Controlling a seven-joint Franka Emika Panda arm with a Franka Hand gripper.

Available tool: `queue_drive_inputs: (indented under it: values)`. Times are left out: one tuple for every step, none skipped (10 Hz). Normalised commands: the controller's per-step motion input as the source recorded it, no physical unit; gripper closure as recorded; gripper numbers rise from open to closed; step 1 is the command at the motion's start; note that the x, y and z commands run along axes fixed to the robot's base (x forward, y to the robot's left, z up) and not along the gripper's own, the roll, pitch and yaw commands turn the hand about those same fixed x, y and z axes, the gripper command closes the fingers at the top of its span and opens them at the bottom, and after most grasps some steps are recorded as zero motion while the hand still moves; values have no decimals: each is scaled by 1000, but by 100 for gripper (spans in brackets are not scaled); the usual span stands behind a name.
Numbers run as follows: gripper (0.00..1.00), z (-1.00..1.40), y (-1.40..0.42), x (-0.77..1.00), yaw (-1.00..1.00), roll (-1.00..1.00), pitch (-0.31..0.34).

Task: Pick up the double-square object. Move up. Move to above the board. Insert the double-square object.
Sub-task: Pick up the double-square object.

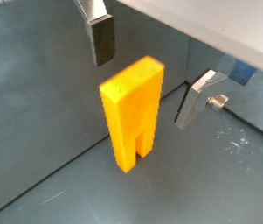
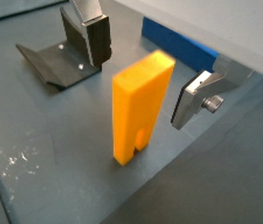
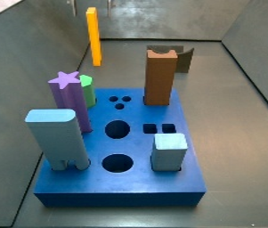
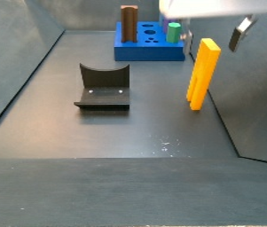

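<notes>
Next, my gripper grabs the double-square object by its upper end to fit its split lower end into the board (image 3: 136, 178).
The double-square object (image 1: 131, 118) is a tall orange-yellow bar standing upright on the grey floor, its split lower end showing in both wrist views (image 2: 140, 109). My gripper (image 1: 148, 70) is open. Its two fingers (image 1: 102, 39) stand on either side of the bar's top, with a gap on each side. In a side view the gripper (image 4: 218, 27) hangs just over the bar (image 4: 200, 75). The board (image 3: 136, 178) is a thick blue slab with round and square holes. It lies apart from the bar (image 3: 93, 36) and also shows in the far side view (image 4: 147, 49).
On the board stand a brown block (image 3: 160, 76), a pale blue block (image 3: 55, 138), a purple star piece (image 3: 65, 89) and a small pale cube (image 3: 168, 151). The fixture (image 4: 102, 87) stands on the floor to the bar's side (image 2: 58, 61). Grey walls enclose the floor.
</notes>
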Motion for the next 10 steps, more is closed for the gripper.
queue_drive_inputs:
  values:
    - [0, -497, -114, 0, 0, 137, 0]
    - [0, -349, -151, 0, 0, 126, -10]
    - [0, -183, -169, -3, 0, 107, -21]
    - [0, 0, -9, 0, 0, 11, 0]
    - [0, 0, 0, 0, 0, 0, 0]
    - [100, 0, 0, 0, 0, 0, 0]
    - [100, 0, 0, 0, 0, 0, 0]
    - [100, 0, 0, 0, 0, 0, 0]
    - [100, 0, 0, 0, 0, 0, 0]
    - [100, 0, 0, 0, 0, 0, 0]
